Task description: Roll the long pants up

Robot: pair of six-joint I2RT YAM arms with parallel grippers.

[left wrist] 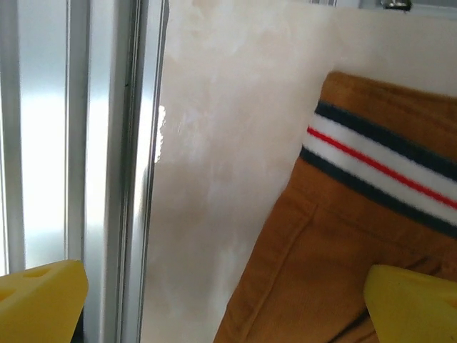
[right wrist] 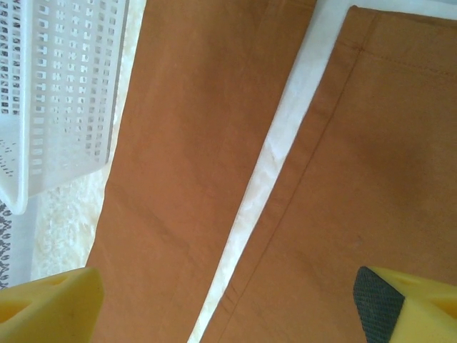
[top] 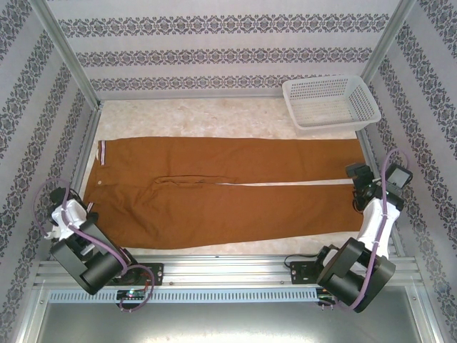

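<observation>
I need to grab the long pants' near side edge just below the striped waistband with my left gripper next, so that one leg can be folded over the other.
The long pants [top: 228, 191] lie flat across the table, rust-brown, with the striped waistband [top: 103, 153] at the left and both legs running right. My left gripper [top: 77, 209] hovers open over the near waist corner. In the left wrist view its yellow fingertips [left wrist: 39, 304] straddle the pants' edge [left wrist: 321, 271], below the striped waistband [left wrist: 378, 168]. My right gripper [top: 357, 187] is open above the leg cuffs. In the right wrist view the right gripper [right wrist: 228, 314] spans the pale gap between the two legs [right wrist: 193, 143], nothing held.
A white plastic basket [top: 330, 102] stands at the back right, close to the far leg's cuff; its wall [right wrist: 57, 93] is beside that leg. An aluminium frame rail [left wrist: 114, 171] runs along the table's left edge. Patterned walls enclose the table on three sides.
</observation>
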